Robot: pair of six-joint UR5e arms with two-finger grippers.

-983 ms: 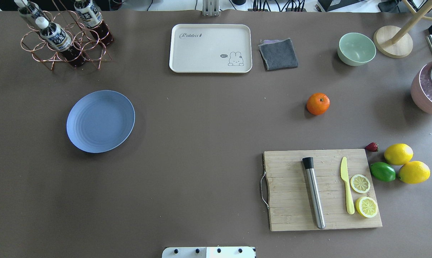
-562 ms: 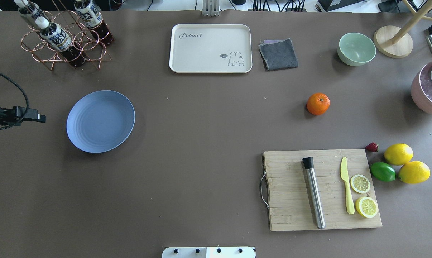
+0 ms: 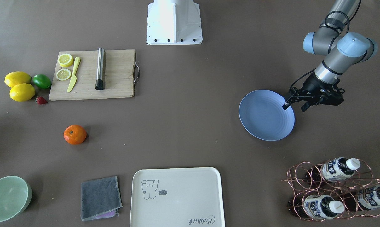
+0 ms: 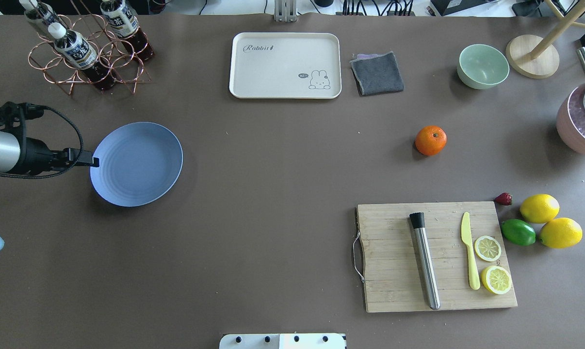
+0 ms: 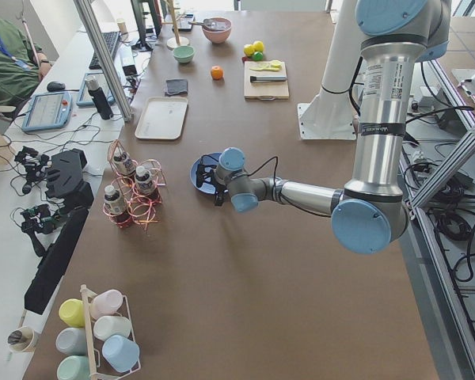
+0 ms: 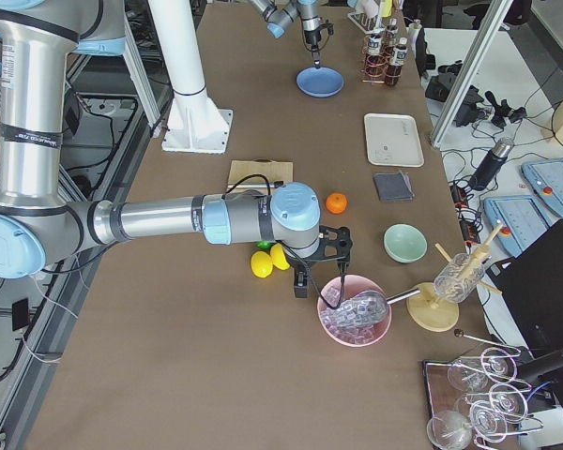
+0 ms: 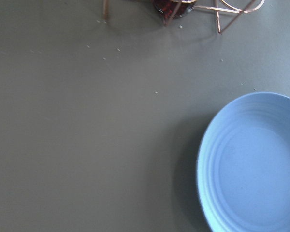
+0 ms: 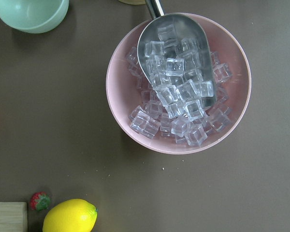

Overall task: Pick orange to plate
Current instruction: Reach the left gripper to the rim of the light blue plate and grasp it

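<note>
The left gripper grabs the light-blue plate by its rim [image 3: 289, 107] next, to bring the plate nearer the orange [image 3: 75, 134].
The orange [image 4: 430, 140] lies alone on the brown table right of centre, also visible in the front view [image 3: 75, 134]. Far from it on the left sits the light-blue plate [image 4: 136, 164], with nothing on it [image 3: 266, 115]. My left gripper [image 3: 294, 107] hangs at the plate's outer left edge, pointing down, fingers apart and holding nothing [image 4: 81, 160]. Its wrist view shows part of the plate [image 7: 256, 164] but no fingers. Only the right side view shows my right gripper [image 6: 310, 277], beside the pink ice bowl [image 6: 357, 319]; its fingers are apart.
A cutting board [image 4: 438, 257] with a muddler, knife and lemon slices lies below the orange; two lemons [image 4: 540, 208] and a lime [image 4: 518, 231] are to its right. A cream tray [image 4: 285, 65], grey cloth, green bowl [image 4: 482, 65] and bottle rack [image 4: 86, 53] line the far side.
My left arm has come in from the table's left edge and moved right, up to the plate's rim. The orange and plate have not moved.
</note>
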